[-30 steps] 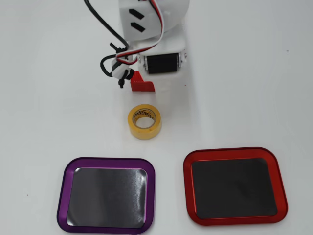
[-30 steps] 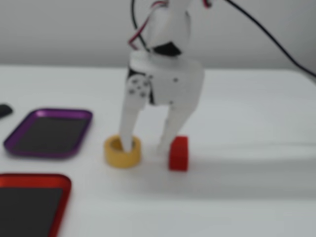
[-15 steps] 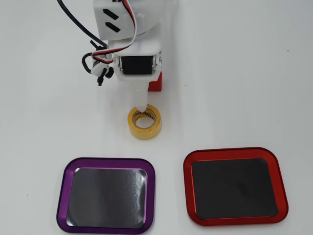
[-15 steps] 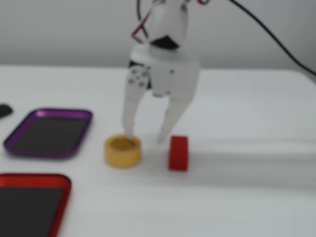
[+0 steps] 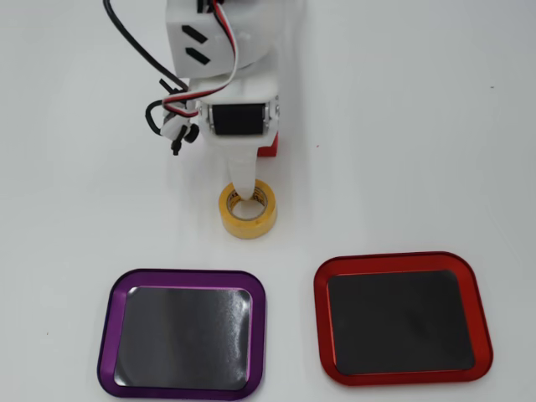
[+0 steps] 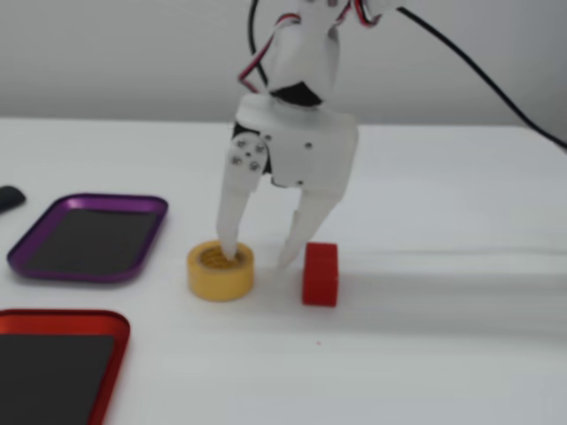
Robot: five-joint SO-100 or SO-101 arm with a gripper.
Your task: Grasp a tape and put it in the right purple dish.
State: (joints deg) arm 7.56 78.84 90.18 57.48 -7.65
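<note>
My gripper should grab the yellow tape by its ring's side (image 5: pixel 244 188), then put it in the purple dish.
The yellow tape (image 5: pixel 249 226) lies flat on the white table, also seen in the fixed view (image 6: pixel 220 278). My gripper (image 5: pixel 245 181) stands right over it, pointing down, also in the fixed view (image 6: pixel 259 258). Its jaws are open. One finger (image 6: pixel 232 232) reaches down into the roll's hollow core; the other finger (image 6: pixel 297 232) is outside the roll, between it and the red block (image 6: pixel 320 274). The purple dish (image 5: pixel 105 343) is empty; it lies at the lower left in the overhead view and at the left in the fixed view (image 6: pixel 84 276).
A red-rimmed dish (image 5: pixel 320 322) lies beside the purple one, also in the fixed view (image 6: pixel 62 315). The red block (image 5: pixel 268 150) sits partly under the arm, close to the tape. A dark object (image 6: pixel 9 198) shows at the left edge of the fixed view.
</note>
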